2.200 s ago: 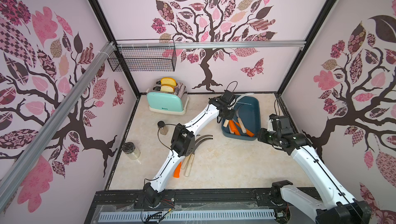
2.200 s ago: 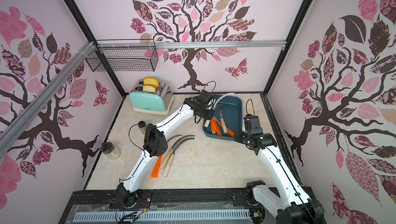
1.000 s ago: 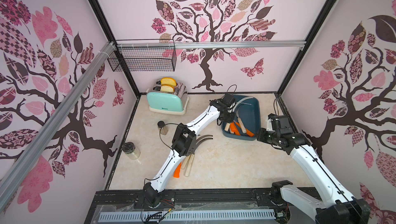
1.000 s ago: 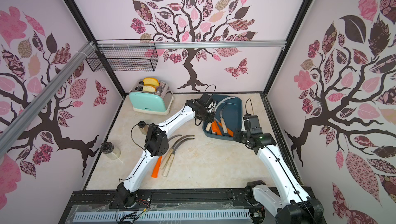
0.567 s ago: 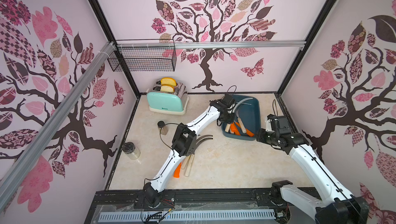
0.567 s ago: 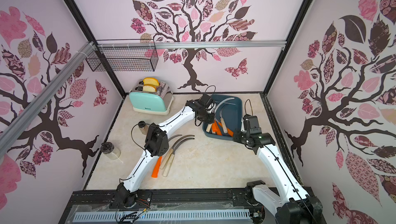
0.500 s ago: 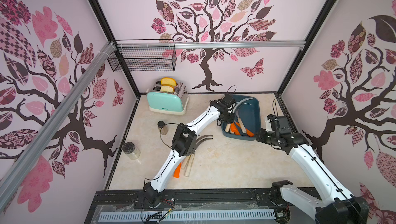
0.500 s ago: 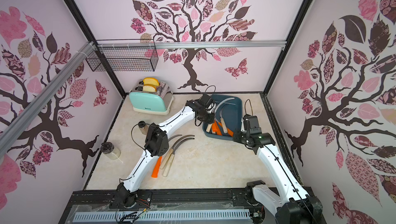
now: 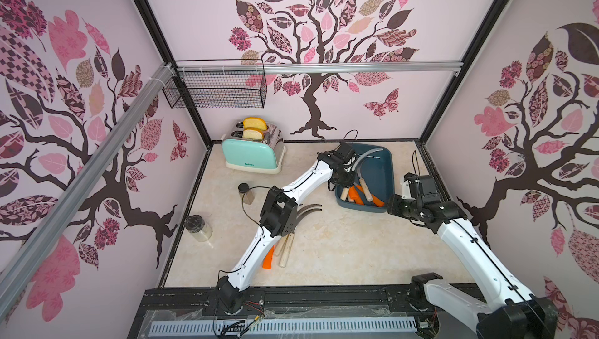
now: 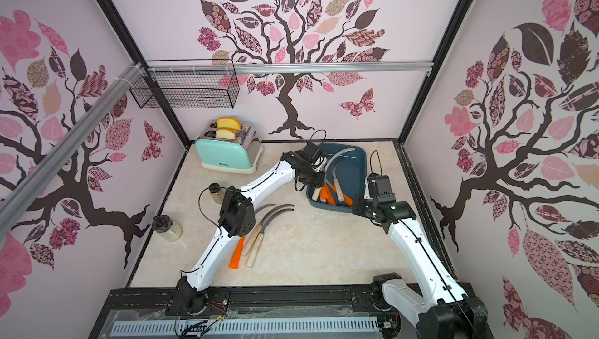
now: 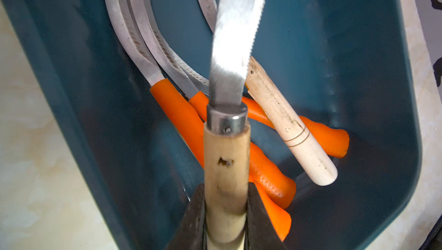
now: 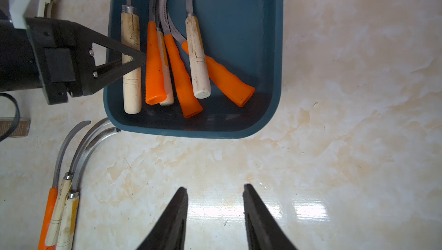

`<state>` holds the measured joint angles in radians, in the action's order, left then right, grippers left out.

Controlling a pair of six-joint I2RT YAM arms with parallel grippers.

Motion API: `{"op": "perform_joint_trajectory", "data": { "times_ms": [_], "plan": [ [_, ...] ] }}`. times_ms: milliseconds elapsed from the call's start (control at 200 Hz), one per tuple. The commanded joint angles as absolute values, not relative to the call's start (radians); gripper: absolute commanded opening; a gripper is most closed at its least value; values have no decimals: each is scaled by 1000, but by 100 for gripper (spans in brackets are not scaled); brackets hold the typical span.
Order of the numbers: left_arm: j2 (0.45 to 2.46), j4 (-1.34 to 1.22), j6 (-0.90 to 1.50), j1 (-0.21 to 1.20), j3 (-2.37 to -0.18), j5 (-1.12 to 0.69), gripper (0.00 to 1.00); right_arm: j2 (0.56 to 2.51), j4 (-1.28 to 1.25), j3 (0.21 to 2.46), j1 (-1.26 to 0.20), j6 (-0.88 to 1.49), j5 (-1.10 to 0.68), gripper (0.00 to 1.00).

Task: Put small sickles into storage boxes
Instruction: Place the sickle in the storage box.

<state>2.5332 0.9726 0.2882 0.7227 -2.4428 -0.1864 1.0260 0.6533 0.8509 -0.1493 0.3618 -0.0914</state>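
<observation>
The small sickle's handle and blade hang inside the storage box's sides, above orange sickle handles. The small sickle would come to rest inside, so my left gripper needs to open its fingers.
My left gripper [image 11: 226,189] is shut on the pale wood handle of a small sickle [image 11: 226,160], held along the storage box's left wall [image 12: 130,45]. The storage box [image 9: 390,165] is a dark teal tray at the back right of the table. Several small sickles [image 12: 181,76] with orange and wood handles lie inside it, blades pointing to its far end. Three more small sickles [image 10: 256,243] lie together on the table beside the left arm's elbow. My right gripper [image 12: 214,189] is open with nothing between its fingers. It hangs over bare table just in front of the storage box's near edge.
A mint toaster [image 9: 252,154] with bread stands at the back left. A small dark-capped bottle [image 9: 246,193] and a glass jar [image 9: 198,228] sit along the left side. A black wire basket [image 9: 217,88] hangs on the back wall. Walls enclose three sides.
The left gripper has shifted the wood-handled sickle slightly over the storage box, its blade now curving across the far end. The right arm has barely moved.
</observation>
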Motion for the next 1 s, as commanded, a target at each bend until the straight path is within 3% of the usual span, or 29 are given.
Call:
{"op": "perform_joint_trajectory", "data": {
  "times_ms": [0,665,995],
  "plan": [
    [2559,950,285,729,-2435,-198,18,1027,658,843,-148,351,-97,43],
    [2558,947,290,728,-2424,-209,32,1025,661,839,-147,349,-95,43],
    [2559,945,295,729,-2418,-216,32,1025,660,836,-147,350,-97,43]
  ]
}}
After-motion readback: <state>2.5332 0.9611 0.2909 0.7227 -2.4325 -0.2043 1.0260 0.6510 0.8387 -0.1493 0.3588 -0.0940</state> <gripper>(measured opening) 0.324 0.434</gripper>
